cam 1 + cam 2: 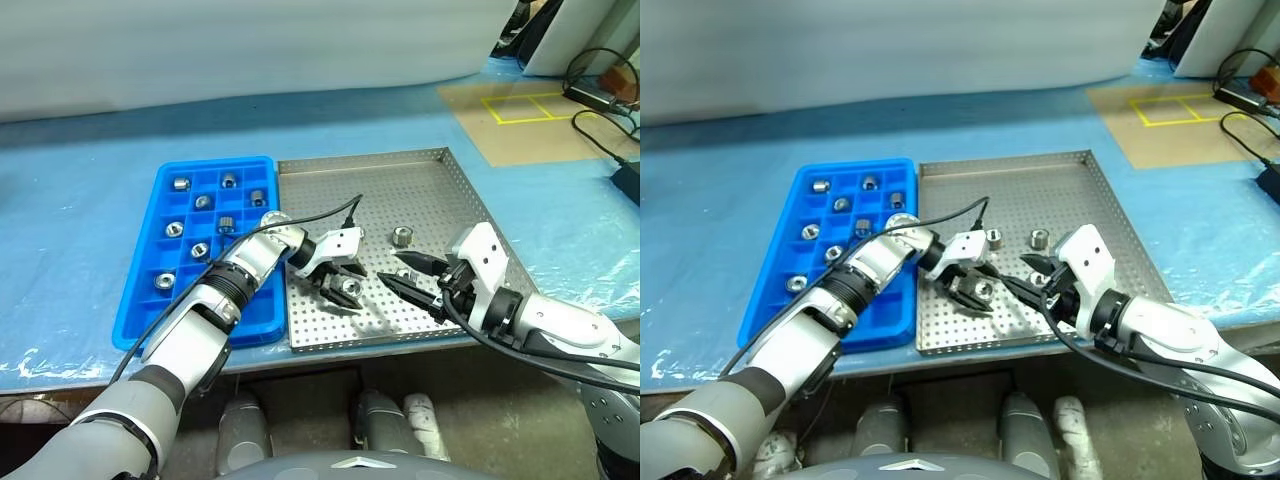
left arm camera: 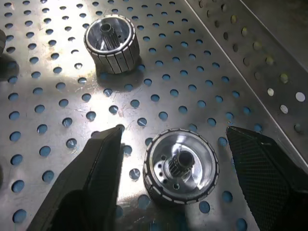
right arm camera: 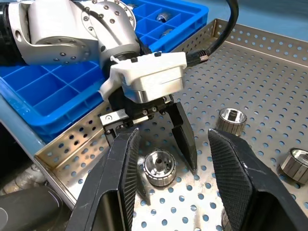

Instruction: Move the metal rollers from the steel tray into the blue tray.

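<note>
My left gripper should close on the metal roller now. Its fingers are on either side of the roller, low over the steel tray [image 2: 139,108].
The steel tray [image 1: 420,185] lies on the table with the blue tray [image 1: 150,252] against its left side. My left gripper [image 1: 347,287] is open and low over the steel tray's front left part, one finger [image 2: 91,178] on each side of a metal roller [image 2: 180,166] that stands on end. A second roller [image 2: 111,43] lies just beyond, and another [image 1: 401,237] sits mid-tray. Several rollers [image 1: 181,183] sit in the blue tray's compartments. My right gripper [image 1: 390,267] hovers open and empty to the right of the left one, pointing at it.
The table is covered with blue sheeting. A brown board with a yellow taped square [image 1: 525,105] lies at the back right, with black cables [image 1: 600,100] beside it. The steel tray's front rim [image 1: 380,340] lies close to the table's front edge.
</note>
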Motion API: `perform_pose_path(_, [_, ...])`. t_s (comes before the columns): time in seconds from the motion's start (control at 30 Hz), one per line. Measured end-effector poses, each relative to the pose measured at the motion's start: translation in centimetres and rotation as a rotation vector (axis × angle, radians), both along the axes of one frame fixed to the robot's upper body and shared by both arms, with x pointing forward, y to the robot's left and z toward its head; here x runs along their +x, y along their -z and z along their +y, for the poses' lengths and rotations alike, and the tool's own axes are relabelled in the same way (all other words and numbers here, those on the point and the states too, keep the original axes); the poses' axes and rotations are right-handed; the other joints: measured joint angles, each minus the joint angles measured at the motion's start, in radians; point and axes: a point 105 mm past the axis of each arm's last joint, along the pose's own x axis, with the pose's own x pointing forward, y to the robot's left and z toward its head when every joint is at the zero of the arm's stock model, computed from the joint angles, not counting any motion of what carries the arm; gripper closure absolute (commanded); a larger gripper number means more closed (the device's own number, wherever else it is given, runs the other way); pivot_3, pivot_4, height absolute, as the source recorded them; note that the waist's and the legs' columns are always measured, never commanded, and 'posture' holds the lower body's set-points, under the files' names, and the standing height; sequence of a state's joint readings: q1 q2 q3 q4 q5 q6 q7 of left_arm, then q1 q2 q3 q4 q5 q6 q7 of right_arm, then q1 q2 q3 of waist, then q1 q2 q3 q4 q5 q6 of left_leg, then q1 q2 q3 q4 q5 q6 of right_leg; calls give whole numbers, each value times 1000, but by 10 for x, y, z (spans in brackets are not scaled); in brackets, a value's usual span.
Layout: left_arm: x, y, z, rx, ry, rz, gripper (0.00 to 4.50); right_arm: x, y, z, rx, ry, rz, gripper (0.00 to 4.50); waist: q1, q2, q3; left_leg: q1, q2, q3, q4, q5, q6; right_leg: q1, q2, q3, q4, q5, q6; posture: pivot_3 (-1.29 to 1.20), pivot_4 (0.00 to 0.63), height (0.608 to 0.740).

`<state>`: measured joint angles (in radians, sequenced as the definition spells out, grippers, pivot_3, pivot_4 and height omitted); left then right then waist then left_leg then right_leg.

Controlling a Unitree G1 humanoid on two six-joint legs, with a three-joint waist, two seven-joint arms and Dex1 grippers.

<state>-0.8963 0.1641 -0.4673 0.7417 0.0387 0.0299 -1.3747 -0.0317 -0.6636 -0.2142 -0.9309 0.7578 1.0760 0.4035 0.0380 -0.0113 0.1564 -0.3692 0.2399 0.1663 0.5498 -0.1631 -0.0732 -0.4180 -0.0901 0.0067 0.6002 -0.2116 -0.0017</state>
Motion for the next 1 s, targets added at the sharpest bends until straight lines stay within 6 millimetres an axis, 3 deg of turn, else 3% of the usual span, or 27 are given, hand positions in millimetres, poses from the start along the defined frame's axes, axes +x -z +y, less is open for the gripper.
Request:
perform_pose_path(0.23, [-2,4,2,37,11,19,830,-14,3,14,-13,-14,32,2100,1,0,0,0,0,0,-4,0,-1,0,0,0,-5,0,0,-357,150,740])
perform_pose_path(0.33, [-1,6,-5,29,1,20,830,-17,7,9,-34,-14,57,2100,5,1,0,-1,0,0,-5,0,0,3,0,-1,-9,1,2,-362,150,740])
perform_pose_path(0.5, [0,7,-9,9,-8,5,2077,-18,8,-2,-56,22,57,2100,2,1,0,0,0,1,-5,-1,1,4,0,-1,-11,1,2,-366,150,740])
perform_pose_path(0.53, [1,8,-9,6,-18,2,2077,-19,9,-3,-60,26,63,2100,2,1,0,0,0,1,-5,-1,1,4,0,-1,-11,1,2,-367,150,740])
perform_pose_path(0.63, [2,8,-6,3,-12,-12,2748,-19,9,-4,-61,32,55,2100,2,1,0,0,0,1,-5,-1,1,4,0,-1,-12,1,2,-366,150,740])
perform_pose_path(0.83, [4,8,-4,-4,-22,-35,2759,-19,8,-4,-52,40,44,2100,1,1,-1,0,0,1,-5,-1,1,4,0,-1,-11,1,2,-360,150,740])
perform_pose_path(1.0, [18,-4,6,-75,-150,8,2759,-20,8,0,-33,28,44,2100,-1,1,0,-1,0,1,-5,-1,1,2,0,-1,-11,2,3,-349,150,740])
